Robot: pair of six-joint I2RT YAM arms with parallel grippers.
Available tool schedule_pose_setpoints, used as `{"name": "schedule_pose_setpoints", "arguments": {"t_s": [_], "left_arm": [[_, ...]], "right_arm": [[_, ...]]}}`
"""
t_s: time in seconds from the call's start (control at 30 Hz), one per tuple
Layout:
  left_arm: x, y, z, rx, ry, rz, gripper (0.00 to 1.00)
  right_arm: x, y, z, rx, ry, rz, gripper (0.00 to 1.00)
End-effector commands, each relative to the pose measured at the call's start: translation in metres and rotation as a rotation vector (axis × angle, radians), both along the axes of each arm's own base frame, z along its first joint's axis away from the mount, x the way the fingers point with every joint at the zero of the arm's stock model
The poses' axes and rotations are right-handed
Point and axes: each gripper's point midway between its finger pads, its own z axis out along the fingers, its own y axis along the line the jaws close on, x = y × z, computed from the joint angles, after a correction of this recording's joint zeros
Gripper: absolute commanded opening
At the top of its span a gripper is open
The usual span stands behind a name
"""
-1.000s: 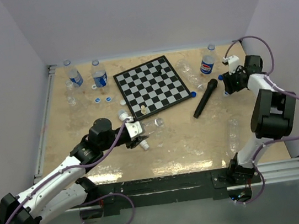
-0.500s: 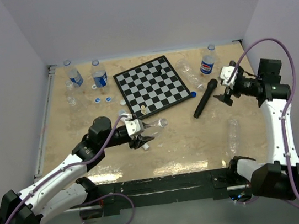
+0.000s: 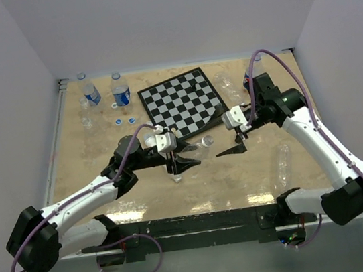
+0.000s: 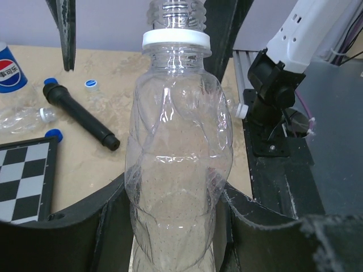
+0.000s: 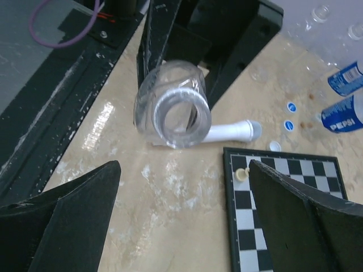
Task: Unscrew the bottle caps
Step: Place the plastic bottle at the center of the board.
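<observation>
The robot's right gripper needs to grab the clear bottle next by its capless neck (image 3: 207, 142) (image 5: 181, 118), so that the bottle's base stays free to stand upright.
My left gripper (image 3: 188, 157) (image 4: 176, 209) is shut on a clear bottle (image 3: 202, 146) (image 4: 178, 147), held off the table with its neck pointing right. The neck shows bare threads and a white collar ring (image 4: 176, 38); no cap sits on it. In the right wrist view the bottle's open mouth (image 5: 180, 116) faces me end-on. My right gripper (image 3: 232, 142) (image 5: 184, 170) is wide open just right of that neck, with nothing between its fingers. Loose blue caps (image 3: 118, 122) (image 5: 291, 106) and a white cap (image 3: 149, 123) (image 5: 274, 145) lie left of the chessboard.
The chessboard (image 3: 183, 102) lies at centre back with a pale chess piece (image 5: 243, 174) on its edge. Blue-labelled bottles (image 3: 91, 91) (image 3: 120, 90) stand back left. A clear bottle (image 3: 283, 162) lies at the right. A black microphone (image 4: 79, 116) and a white microphone (image 5: 229, 131) lie on the table.
My right arm swung from the back right corner to the table's centre and its gripper opened wide. My left arm lifted the bottle and carried it slightly right.
</observation>
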Motion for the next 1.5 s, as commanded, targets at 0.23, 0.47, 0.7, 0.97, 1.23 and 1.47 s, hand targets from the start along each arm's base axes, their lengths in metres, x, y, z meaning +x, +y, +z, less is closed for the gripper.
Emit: {"name": "schedule_pose_setpoints", "arguments": {"t_s": [0.23,0.47,0.7,0.97,1.23,1.47], "left_arm": [[0.006,-0.024,0.051,-0.178,-0.066,-0.047,0.04],[0.013,-0.030,0.050,-0.190,-0.068,-0.032,0.04],[0.018,-0.031,0.052,-0.201,-0.074,-0.011,0.04],[0.024,-0.029,0.056,-0.205,-0.068,0.035,0.20],[0.028,-0.004,0.065,-0.162,-0.118,0.159,0.87],[0.031,0.038,0.070,-0.001,-0.219,0.312,1.00]], "right_arm": [[-0.022,0.027,0.010,0.045,0.142,0.090,0.95],[-0.023,0.031,0.011,0.051,0.200,0.085,0.90],[-0.020,0.035,0.010,0.048,0.233,0.074,0.78],[-0.017,0.037,0.010,0.037,0.240,0.054,0.28],[-0.004,0.028,0.024,0.045,0.215,-0.038,0.22],[0.038,-0.015,0.035,0.031,0.137,-0.322,0.22]]}}
